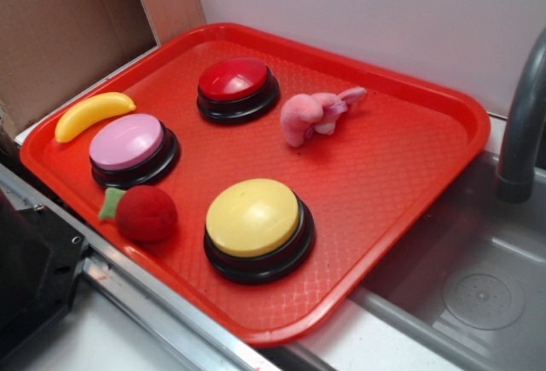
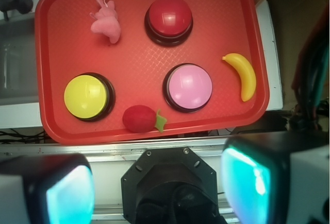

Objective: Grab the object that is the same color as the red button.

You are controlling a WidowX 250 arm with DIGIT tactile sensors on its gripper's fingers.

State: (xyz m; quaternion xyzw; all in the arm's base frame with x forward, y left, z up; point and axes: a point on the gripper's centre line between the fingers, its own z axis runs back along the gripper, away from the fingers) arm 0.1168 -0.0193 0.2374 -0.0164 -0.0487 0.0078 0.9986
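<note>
The gripper grabs the leafy-topped plush toy by its fuzzy red body point(image 1: 148, 214) next, to pick out what matches the red button point(image 1: 236, 81).
The object, a small fuzzy red plush ball point(image 1: 146, 213) point(image 2: 139, 118) with a green leaf, lies on the red tray point(image 1: 409, 166) point(image 2: 139, 62) near its front edge, between the pink-domed and yellow-domed buttons. The red button point(image 1: 236, 81) point(image 2: 169, 18) stands at the far side of the tray. In the wrist view my gripper point(image 2: 157, 190) hangs high above the robot's base, short of the tray. It is open, its two pads wide apart and nothing between them. The exterior view does not show the gripper.
Also on the tray are a pink-domed button point(image 1: 130, 144) point(image 2: 188, 86), a yellow-domed button point(image 1: 254, 220) point(image 2: 86, 96), a pink plush toy point(image 1: 311, 113) point(image 2: 105, 22) and a yellow banana point(image 1: 92, 113) point(image 2: 244, 74). A grey sink point(image 1: 478, 277) and faucet point(image 1: 522, 124) lie right of the tray.
</note>
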